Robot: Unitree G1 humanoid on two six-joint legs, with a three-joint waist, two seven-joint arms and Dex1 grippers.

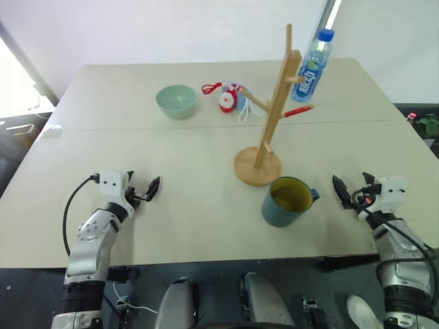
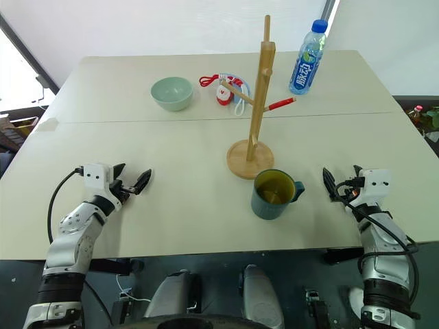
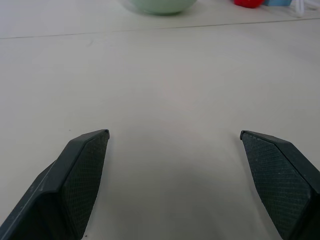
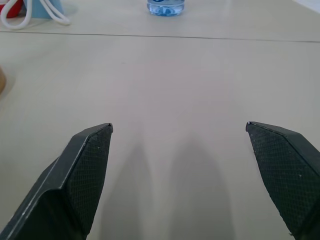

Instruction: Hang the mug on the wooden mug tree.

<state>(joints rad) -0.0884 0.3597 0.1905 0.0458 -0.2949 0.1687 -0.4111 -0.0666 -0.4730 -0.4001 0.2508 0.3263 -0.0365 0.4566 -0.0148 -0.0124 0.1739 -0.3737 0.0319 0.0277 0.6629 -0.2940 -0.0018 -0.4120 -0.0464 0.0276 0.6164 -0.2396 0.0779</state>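
Observation:
My right gripper needs to grab the blue-grey mug by its handle (image 1: 313, 195) next, so that the mug can be hung on the wooden mug tree.
The blue-grey mug (image 1: 287, 202) with its yellow-olive inside stands upright near the table's front edge, handle turned toward the right. Just behind it and slightly left rises the wooden mug tree (image 1: 265, 130) on its round base, pegs bare but for something red on the end of one at the right. My right gripper (image 1: 352, 181) hovers level over the table to the right of the mug, a short gap away, open and empty (image 4: 179, 126). My left gripper (image 1: 143, 184) sits far to the mug's left, also open with nothing between its fingers (image 3: 174, 134).
A pale green bowl (image 1: 176, 100) stands at the back left. A red, white and blue trinket with a cord (image 1: 230, 98) lies behind the tree. A blue-capped water bottle (image 1: 312, 67) stands at the back right. The table's front edge (image 1: 206, 260) runs just below both grippers.

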